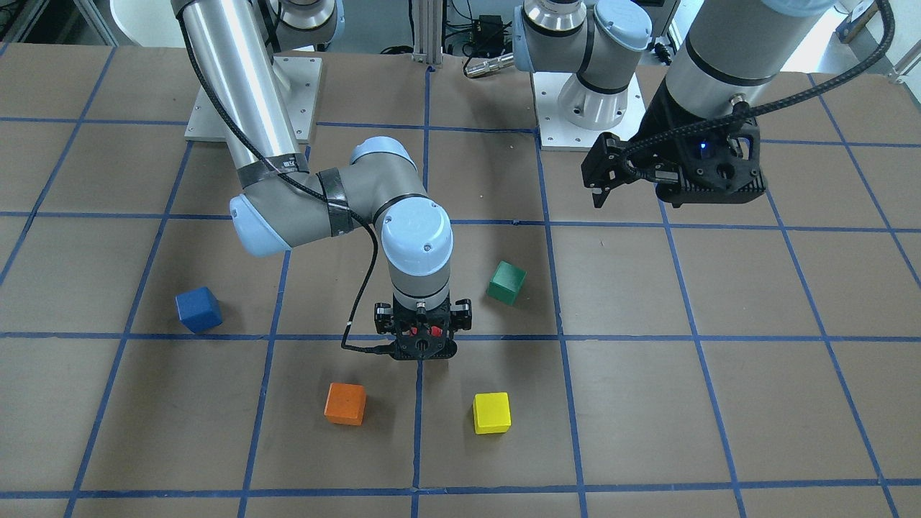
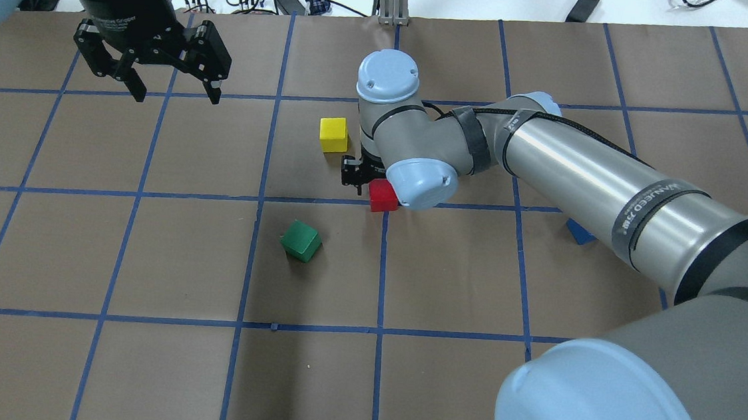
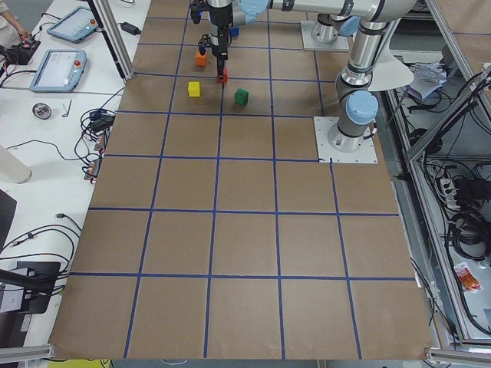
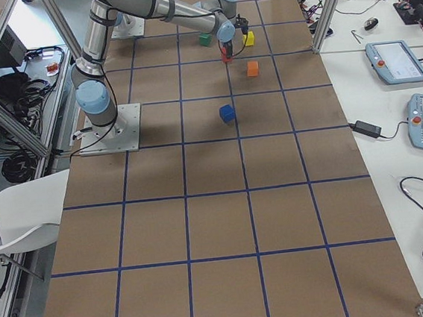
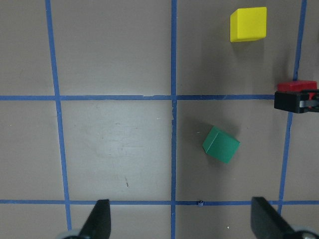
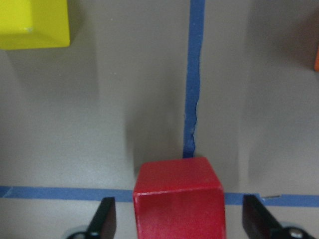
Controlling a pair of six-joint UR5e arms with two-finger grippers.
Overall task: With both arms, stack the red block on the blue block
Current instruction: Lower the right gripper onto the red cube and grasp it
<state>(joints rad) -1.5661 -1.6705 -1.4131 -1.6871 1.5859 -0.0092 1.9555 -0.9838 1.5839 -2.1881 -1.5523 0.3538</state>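
Observation:
The red block needs to be stacked on the blue block (image 1: 198,309), so my right gripper will grab the red block by its opposite sides next.
The red block (image 2: 383,195) sits on the table at a crossing of blue tape lines. In the right wrist view the red block (image 6: 178,199) lies between the two fingers with a gap on each side. My right gripper (image 6: 179,224) is open, lowered around the block, and also shows in the front view (image 1: 421,345). The blue block (image 1: 198,309) stands alone further to the robot's right, half hidden behind the right arm in the overhead view (image 2: 579,233). My left gripper (image 2: 173,91) is open and empty, hovering high over the left half of the table.
A green block (image 2: 301,240) lies tilted just left of the red one. A yellow block (image 2: 333,134) and an orange block (image 1: 345,403) sit beyond it, toward the operators' side. The right arm's forearm (image 2: 590,180) spans the table above the blue block.

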